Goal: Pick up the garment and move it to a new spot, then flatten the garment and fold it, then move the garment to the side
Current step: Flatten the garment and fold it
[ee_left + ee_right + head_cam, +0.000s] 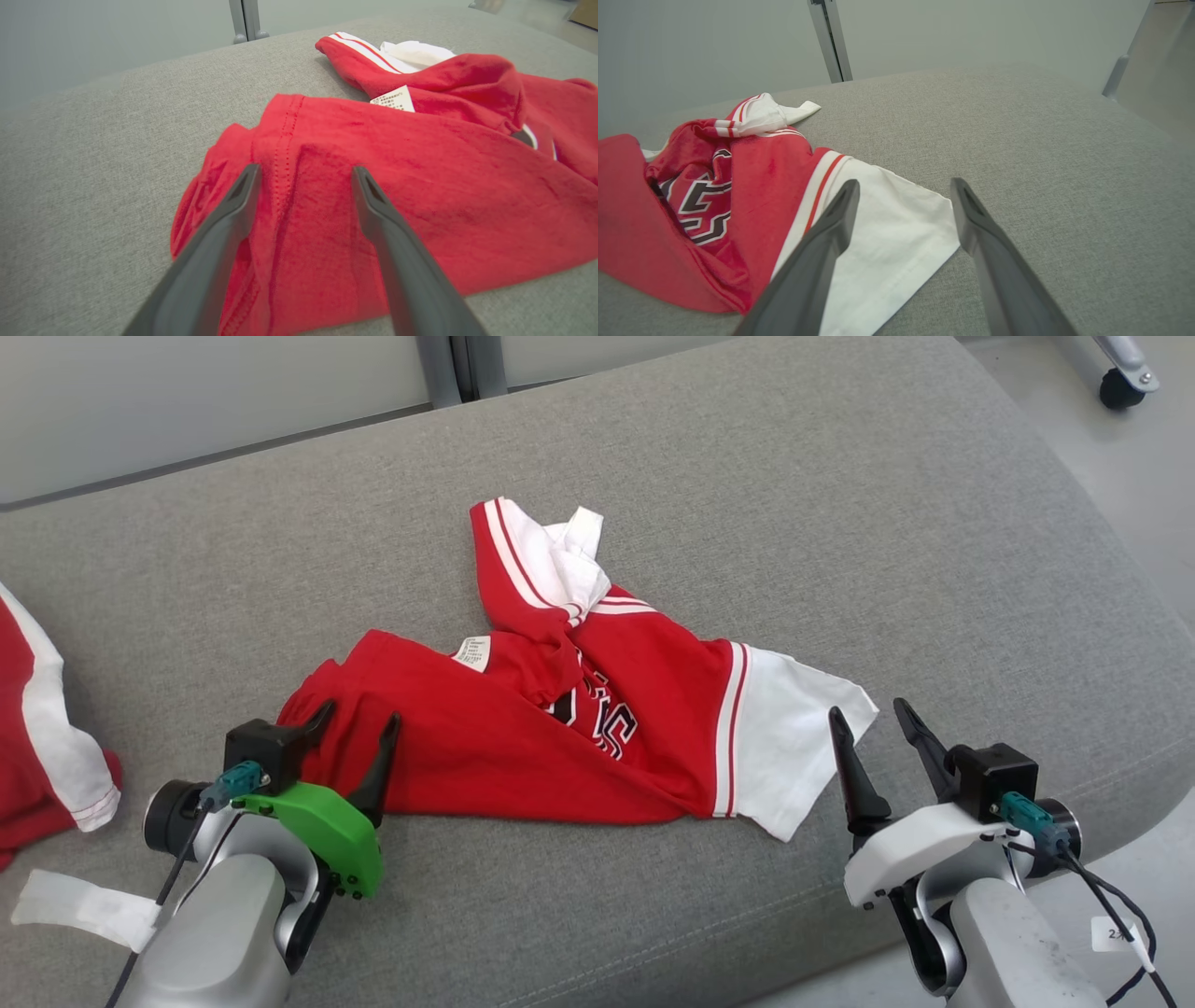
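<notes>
The garment needs to be flattened, so my left gripper should next grab its double-stitched hem (342,713) (284,168).
The garment (523,747) is a red shirt with white, red-striped sleeves and dark lettering, lying crumpled on the grey cushion (747,476). My left gripper (359,714) stands open over the shirt's red left edge (303,196), one finger on either side of a hem fold. My right gripper (873,714) is open at the white sleeve (794,747), its fingers spanning the sleeve's corner (920,219). Nothing is pinched between either pair of fingers. A white care label (393,99) shows on the folded-over cloth.
Another red and white garment (42,728) lies at the cushion's left edge. A white strip (79,905) lies near my left forearm. The cushion drops off to the floor on the right, where a caster wheel (1120,387) stands at the top right.
</notes>
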Tool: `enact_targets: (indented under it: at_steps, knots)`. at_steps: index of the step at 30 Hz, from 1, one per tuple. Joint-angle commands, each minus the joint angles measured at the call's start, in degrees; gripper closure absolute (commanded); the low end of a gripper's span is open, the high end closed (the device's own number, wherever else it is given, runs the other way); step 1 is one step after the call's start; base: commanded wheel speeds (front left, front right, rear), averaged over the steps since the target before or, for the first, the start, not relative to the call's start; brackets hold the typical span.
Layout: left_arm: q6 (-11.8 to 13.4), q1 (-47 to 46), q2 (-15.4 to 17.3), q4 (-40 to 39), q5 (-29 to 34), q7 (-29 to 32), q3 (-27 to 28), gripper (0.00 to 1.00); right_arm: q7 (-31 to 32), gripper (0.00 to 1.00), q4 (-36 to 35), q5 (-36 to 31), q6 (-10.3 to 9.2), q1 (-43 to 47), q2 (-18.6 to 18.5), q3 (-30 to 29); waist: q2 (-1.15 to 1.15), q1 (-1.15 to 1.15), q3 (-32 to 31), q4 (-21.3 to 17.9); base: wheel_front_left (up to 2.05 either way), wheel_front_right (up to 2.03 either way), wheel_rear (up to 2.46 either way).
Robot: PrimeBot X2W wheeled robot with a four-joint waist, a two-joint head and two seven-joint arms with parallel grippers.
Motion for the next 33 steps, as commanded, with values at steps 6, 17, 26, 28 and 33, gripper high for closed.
enact_targets:
  at_steps: [6,17,26,28,33]
  knots:
    - [-0.09,-1.96,0.87,3.05,-3.22,-0.11,-1.15,0.51,-0.23,0.0,0.13,0.01,-0.02,-0.41,0.05,-0.05,0.0,0.0,-0.39,-0.26,0.0,0.0,0.0]
    - [-0.09,-3.49,1.71,1.79,-3.59,-0.11,-0.38,1.0,-0.23,0.0,0.11,-0.66,-0.02,-0.1,-0.15,-0.17,0.0,0.0,-0.96,0.96,0.0,0.0,0.0]
    - [0.95,0.7,2.39,-9.2,1.21,-0.11,7.71,1.0,-0.23,0.0,-0.36,-0.64,-0.02,1.15,-0.08,-0.55,0.0,0.0,-2.31,3.89,0.0,0.0,0.0]
    - [1.37,3.37,1.85,-12.22,1.99,-0.11,8.87,1.0,-0.23,0.0,-0.34,-0.49,-0.02,1.61,-0.08,-0.67,0.0,0.0,-2.56,4.75,0.0,0.0,0.0]
    - [1.9,11.89,1.63,-18.19,3.46,-0.11,10.64,1.0,-0.23,0.0,-0.45,-0.42,-0.02,2.33,0.05,-1.05,0.0,0.0,-2.91,7.21,0.0,0.0,0.0]
